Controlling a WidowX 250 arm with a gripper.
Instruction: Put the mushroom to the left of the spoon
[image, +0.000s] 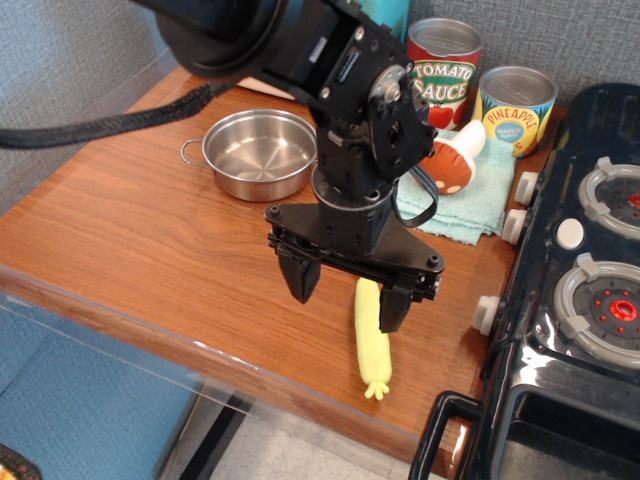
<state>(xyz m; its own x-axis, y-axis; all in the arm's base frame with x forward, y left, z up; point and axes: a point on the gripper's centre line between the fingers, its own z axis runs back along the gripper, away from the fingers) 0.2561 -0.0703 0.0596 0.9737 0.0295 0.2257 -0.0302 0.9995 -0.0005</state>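
Note:
Next, my gripper grabs the mushroom by its reddish-brown cap (446, 169) to set it beside the spoon.
The mushroom (455, 162) lies on its side on a teal cloth (472, 208) at the back right, reddish-brown cap toward me, white stem pointing to the cans. The spoon (372, 345) lies near the table's front edge; its pale-yellow handle with the frilled tip shows, and the metal bowl is hidden behind the gripper. My gripper (347, 300) is open and empty, hanging just above the table over the top end of the spoon. Its right finger (393, 312) stands in front of the spoon's handle. The mushroom is behind and to the right of the gripper.
A small metal pot (260, 152) stands at the back left. A tomato sauce can (445, 72) and a pineapple can (516, 105) stand against the back wall. A black toy stove (590, 300) borders the table's right side. The front edge (250, 375) drops off.

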